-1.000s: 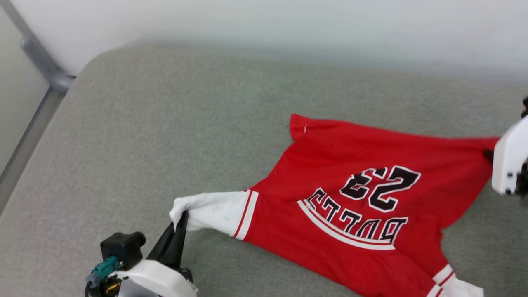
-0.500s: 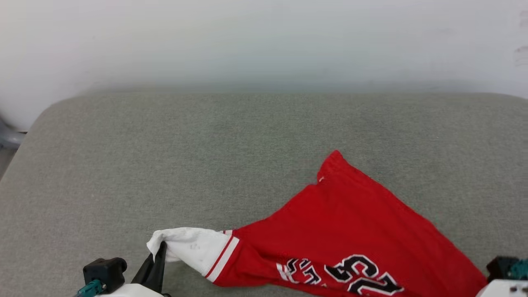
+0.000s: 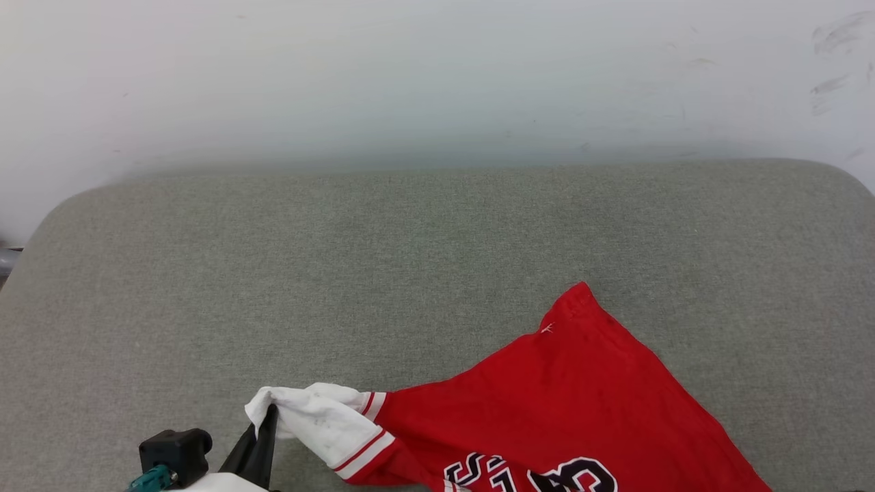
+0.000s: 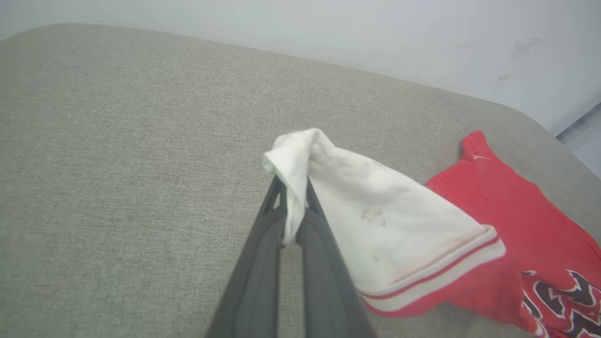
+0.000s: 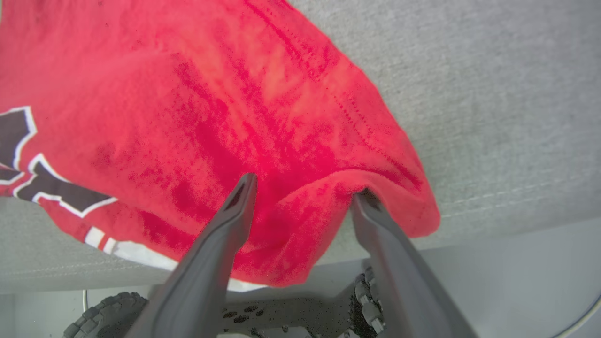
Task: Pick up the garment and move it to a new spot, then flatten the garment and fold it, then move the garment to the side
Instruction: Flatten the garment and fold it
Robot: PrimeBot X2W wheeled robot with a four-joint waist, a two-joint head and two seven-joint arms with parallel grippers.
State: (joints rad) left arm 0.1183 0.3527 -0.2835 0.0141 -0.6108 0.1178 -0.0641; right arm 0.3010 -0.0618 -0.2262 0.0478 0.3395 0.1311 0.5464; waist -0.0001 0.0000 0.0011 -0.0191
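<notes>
My right gripper grabs the garment by its hem corner next, to flatten the garment.
The garment (image 3: 581, 396) is a red jersey with black-and-white print, lying on the grey cushion (image 3: 342, 260) and running off the head view's bottom edge. My left gripper (image 3: 268, 413) is shut on the tip of its white, red-striped sleeve (image 4: 375, 225), which bunches over the fingertips. In the right wrist view a red hem corner (image 5: 211, 94) of the garment drapes past the cushion's front edge. My right gripper (image 5: 305, 188) is moving there with its jaws spread wide, the cloth lying loose against the two fingers (image 5: 235, 211).
A pale wall (image 3: 410, 68) rises behind the cushion's far edge. Bare grey cushion stretches left of and beyond the garment. Below the cushion's front edge (image 5: 493, 202) I see my base and a black wheel (image 5: 103, 310).
The head camera has shifted, so the garment now sits lower in view and the right gripper has left that view. The white sleeve looks more bunched in my left gripper.
</notes>
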